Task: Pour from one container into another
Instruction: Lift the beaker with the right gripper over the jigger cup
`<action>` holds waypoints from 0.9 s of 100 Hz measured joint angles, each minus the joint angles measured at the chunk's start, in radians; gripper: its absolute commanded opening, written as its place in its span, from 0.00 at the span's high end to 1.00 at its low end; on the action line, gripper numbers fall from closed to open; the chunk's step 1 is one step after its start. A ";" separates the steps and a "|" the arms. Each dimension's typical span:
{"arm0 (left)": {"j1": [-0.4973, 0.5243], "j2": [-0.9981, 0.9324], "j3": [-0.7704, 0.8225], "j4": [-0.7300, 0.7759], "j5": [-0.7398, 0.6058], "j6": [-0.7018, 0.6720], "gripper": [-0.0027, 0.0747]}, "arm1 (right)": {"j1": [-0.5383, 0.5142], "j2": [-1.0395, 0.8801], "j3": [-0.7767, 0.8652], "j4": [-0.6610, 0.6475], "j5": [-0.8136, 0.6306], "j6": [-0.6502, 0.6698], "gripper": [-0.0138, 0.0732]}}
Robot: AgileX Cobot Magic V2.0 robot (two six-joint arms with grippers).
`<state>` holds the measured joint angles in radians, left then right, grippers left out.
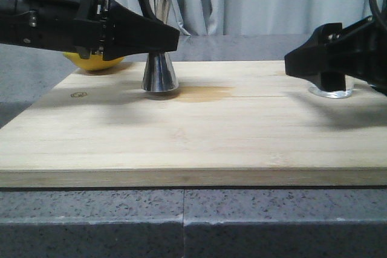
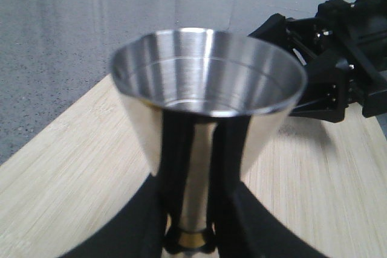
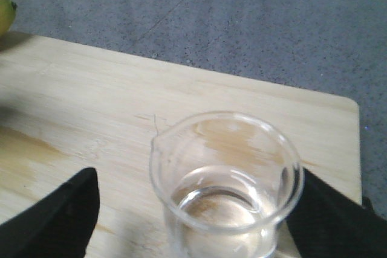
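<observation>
My right gripper has its fingers beside the sides of the clear glass beaker. It needs to close on the beaker now.
The steel jigger (image 1: 159, 74) stands upright on the wooden board (image 1: 181, 143), left of centre. My left gripper (image 1: 164, 35) is shut on its narrow waist. In the left wrist view the black fingers (image 2: 172, 179) flank the stem just above the gold band, under the empty upper cup of the jigger (image 2: 208, 70). The clear glass beaker (image 1: 331, 92) stands at the board's right and holds clear liquid. My right gripper (image 1: 314, 64) is open around it. In the right wrist view the beaker (image 3: 225, 167) sits between the fingers (image 3: 60, 216), with a wide gap on one side.
A yellow lemon (image 1: 97, 61) lies behind the left arm at the board's back left corner; its edge also shows in the right wrist view as the lemon (image 3: 5, 10). A damp brownish stain (image 1: 205, 93) marks the board beside the jigger. Grey stone counter (image 1: 181, 222) surrounds the board.
</observation>
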<state>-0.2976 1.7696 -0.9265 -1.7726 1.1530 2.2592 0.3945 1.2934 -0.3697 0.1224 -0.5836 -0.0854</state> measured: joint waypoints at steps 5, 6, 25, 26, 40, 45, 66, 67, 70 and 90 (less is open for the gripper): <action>0.000 0.000 0.000 0.000 0.000 0.000 0.82 | 0.000 0.012 0.000 0.000 -0.007 0.000 0.19; 0.000 0.000 0.000 0.000 0.000 0.000 0.82 | 0.000 0.014 0.000 0.000 -0.007 0.000 0.19; 0.000 0.000 0.000 0.000 0.000 0.000 0.82 | 0.000 0.019 0.000 0.000 -0.013 0.000 0.40; 0.000 0.000 0.000 0.000 0.000 0.000 0.82 | 0.000 0.019 0.000 0.000 -0.013 0.000 0.41; 0.000 0.000 0.000 0.000 0.000 0.000 0.82 | 0.000 0.019 0.000 0.002 -0.014 0.000 0.51; 0.000 0.000 0.000 0.000 0.000 0.000 0.82 | 0.000 0.019 0.000 0.002 -0.014 0.000 0.51; 0.000 0.000 0.000 0.000 0.000 0.000 0.82 | 0.000 0.012 -0.002 0.002 -0.002 0.002 0.51; 0.000 0.000 0.000 0.000 0.000 0.000 0.82 | 0.000 0.008 -0.005 0.002 0.003 0.002 0.51; 0.000 0.000 0.000 0.000 0.000 0.000 0.82 | 0.000 0.001 -0.012 0.002 0.015 0.002 0.51; 0.000 0.000 0.000 0.000 0.000 0.000 0.82 | 0.000 -0.047 -0.145 -0.068 0.199 0.002 0.51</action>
<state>-0.2976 1.7696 -0.9265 -1.7726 1.1530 2.2592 0.3945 1.2464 -0.5143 0.0546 -0.3848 -0.0835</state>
